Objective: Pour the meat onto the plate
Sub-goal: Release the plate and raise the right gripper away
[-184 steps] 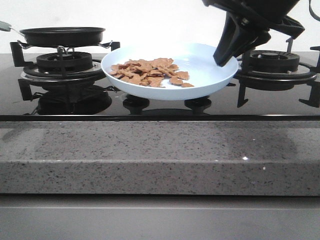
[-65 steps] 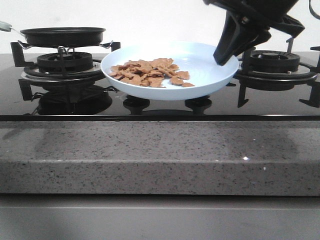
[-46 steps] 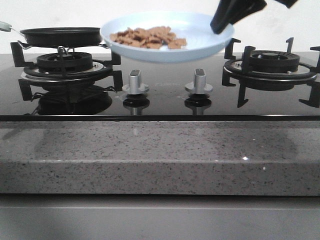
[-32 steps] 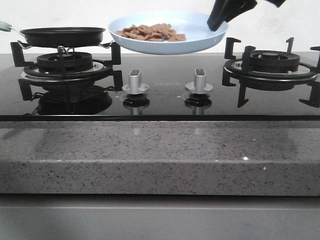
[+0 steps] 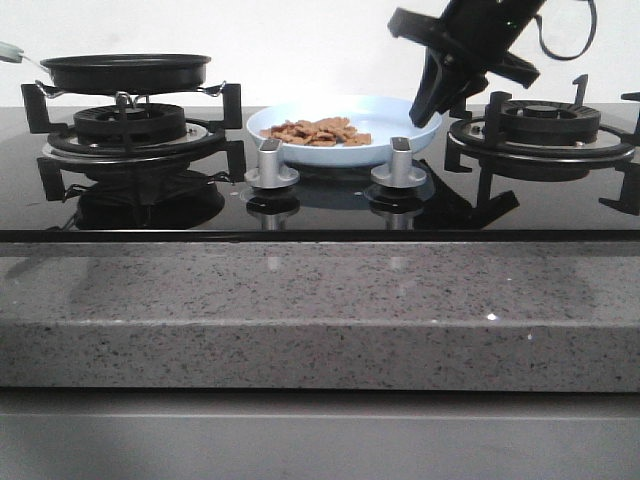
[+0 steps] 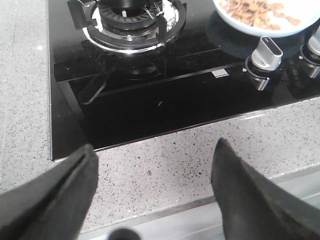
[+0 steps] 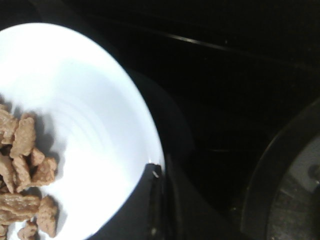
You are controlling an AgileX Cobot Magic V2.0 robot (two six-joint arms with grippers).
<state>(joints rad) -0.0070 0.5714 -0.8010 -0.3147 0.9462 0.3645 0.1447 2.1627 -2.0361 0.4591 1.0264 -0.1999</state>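
The pale plate would drop a little and settle flat if the robot's right gripper opened now, because the gripper still holds the plate's right side slightly raised over the black glass behind the knobs.
The pale blue plate (image 5: 400, 124) is low at the black glass hob, its right side held slightly raised, between the two burners and behind the knobs. Whether it rests on the glass I cannot tell. The meat (image 5: 318, 131), a heap of brown-orange slices, lies on its left half. My right gripper (image 5: 428, 104) comes down from the upper right, shut on the plate's right rim. In the right wrist view the fingers (image 7: 159, 172) pinch the white rim of the plate (image 7: 90, 110), with the meat (image 7: 22, 160) beside them. My left gripper (image 6: 155, 150) hangs open over the speckled counter edge, holding nothing.
A black frying pan (image 5: 125, 70) stands on the left burner (image 5: 130, 125). The right burner (image 5: 540, 125) with its raised black prongs is close beside my right gripper. Two silver knobs (image 5: 271, 165) (image 5: 398, 163) stand just in front of the plate. The granite counter (image 5: 320, 300) runs along the front.
My right gripper lifted the plate with the meat from near the camera, carried it back over the knobs and lowered it between the burners. The meat stayed on the plate.
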